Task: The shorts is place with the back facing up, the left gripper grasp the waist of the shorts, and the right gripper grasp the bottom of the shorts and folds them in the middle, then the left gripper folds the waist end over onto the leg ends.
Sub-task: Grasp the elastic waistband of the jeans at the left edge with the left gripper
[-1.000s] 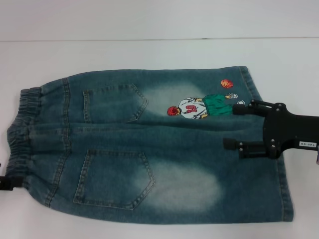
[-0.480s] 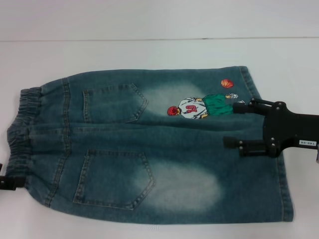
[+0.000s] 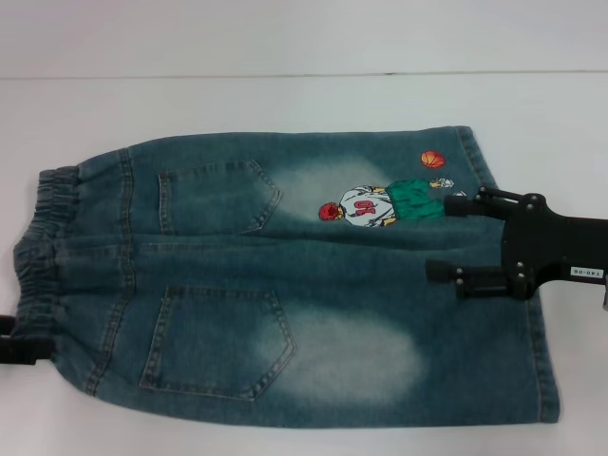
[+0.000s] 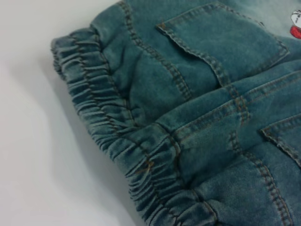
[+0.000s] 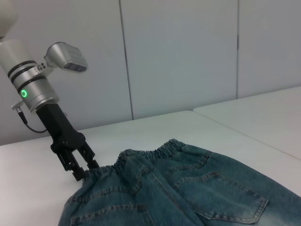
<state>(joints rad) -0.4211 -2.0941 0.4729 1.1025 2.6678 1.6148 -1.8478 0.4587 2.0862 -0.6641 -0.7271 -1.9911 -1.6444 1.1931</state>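
The near waistband corner (image 3: 46, 329) (image 4: 167, 193) is level with my gripper's fingers, so my left gripper should close on it now.
The blue denim shorts (image 3: 285, 285) lie flat on the white table, back pockets up. The elastic waist (image 3: 43, 256) is on the left and the leg ends (image 3: 537, 323) are on the right. My right gripper (image 3: 439, 239) hovers open over the leg ends, beside the embroidered cartoon figure (image 3: 380, 201), with nothing between its fingers. My left gripper (image 3: 17, 351) shows only as a black tip at the near corner of the waist. In the right wrist view the left gripper (image 5: 82, 170) points down at that waistband corner (image 5: 101, 172), fingers slightly apart. The left wrist view shows the gathered waistband (image 4: 113, 127) close up.
The white table (image 3: 285, 104) stretches beyond the shorts to a pale wall. In the right wrist view a second white table surface (image 5: 263, 117) stands off to the side. The near hem of the shorts runs close to the table's front edge.
The left gripper's tip has slipped slightly further into the head view. The right gripper and the shorts have not moved.
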